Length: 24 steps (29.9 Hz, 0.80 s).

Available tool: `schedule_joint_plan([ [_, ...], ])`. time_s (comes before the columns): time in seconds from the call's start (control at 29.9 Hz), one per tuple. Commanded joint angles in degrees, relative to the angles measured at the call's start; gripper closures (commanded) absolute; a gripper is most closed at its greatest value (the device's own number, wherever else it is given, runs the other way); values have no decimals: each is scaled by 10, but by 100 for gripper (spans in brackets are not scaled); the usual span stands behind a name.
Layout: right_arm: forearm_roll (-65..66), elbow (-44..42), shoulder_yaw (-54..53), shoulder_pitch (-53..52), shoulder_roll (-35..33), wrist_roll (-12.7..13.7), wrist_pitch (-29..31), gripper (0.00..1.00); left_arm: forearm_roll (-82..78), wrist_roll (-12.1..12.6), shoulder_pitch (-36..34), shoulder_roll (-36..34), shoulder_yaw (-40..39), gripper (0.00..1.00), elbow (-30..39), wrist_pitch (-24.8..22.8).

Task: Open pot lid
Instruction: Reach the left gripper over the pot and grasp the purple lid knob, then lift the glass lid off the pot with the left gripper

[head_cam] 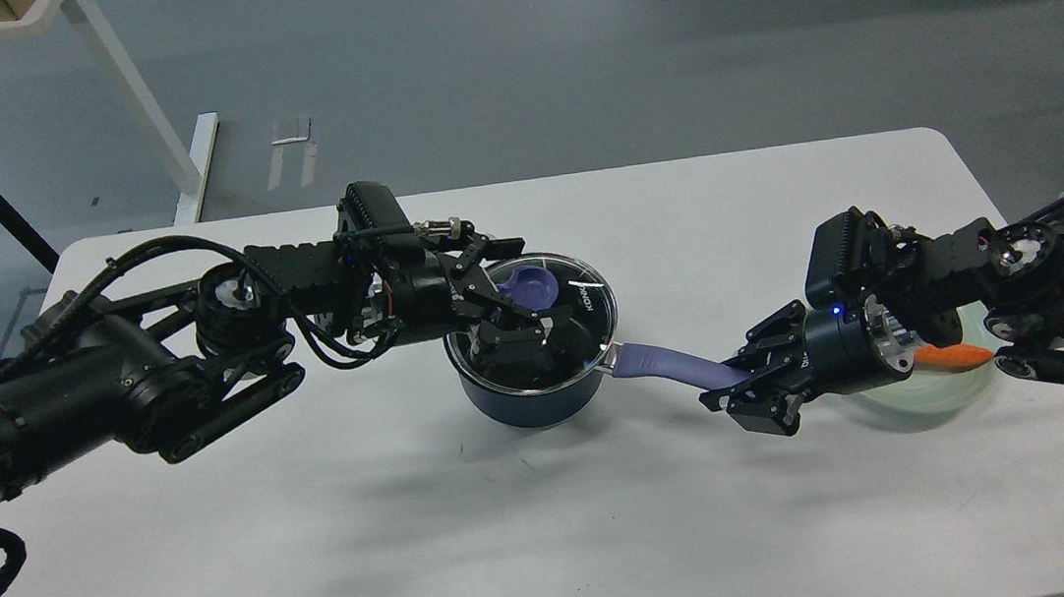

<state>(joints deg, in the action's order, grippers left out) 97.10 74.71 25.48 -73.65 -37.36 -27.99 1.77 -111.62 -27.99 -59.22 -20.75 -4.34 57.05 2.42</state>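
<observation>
The lid's metal rim (614,314) sits flat on the pot all around. My left gripper will next grab the pot lid by its purple knob (536,287) to open it.
A dark blue pot (528,403) stands mid-table under a glass lid (585,311) with a purple knob (536,287). Its purple handle (667,363) points right. My left gripper (513,291) is open just over the lid. One finger is behind the knob and one in front, and the knob sits at the fingertips. I cannot tell whether they touch it. My right gripper (744,387) is shut on the far end of the pot handle, low over the table.
A pale green bowl (942,389) with an orange carrot (953,356) sits behind my right wrist at the right of the white table (420,548). A white desk leg (130,93) stands on the floor beyond the far left corner.
</observation>
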Motion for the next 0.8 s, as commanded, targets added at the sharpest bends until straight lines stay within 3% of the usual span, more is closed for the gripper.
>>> schedule_joint_plan([
  [0.0,0,0,0,1,0,0,-1,69,1,0,1,11,0,1,-15,-1],
  [0.2,0,-1,0,6,0,0,-5,69,7,0,2,24,1,1,-45,-1],
  [0.77,0,-4,-1,9,1,0,-13,68,51,0,7,29,21,4,-45,0],
])
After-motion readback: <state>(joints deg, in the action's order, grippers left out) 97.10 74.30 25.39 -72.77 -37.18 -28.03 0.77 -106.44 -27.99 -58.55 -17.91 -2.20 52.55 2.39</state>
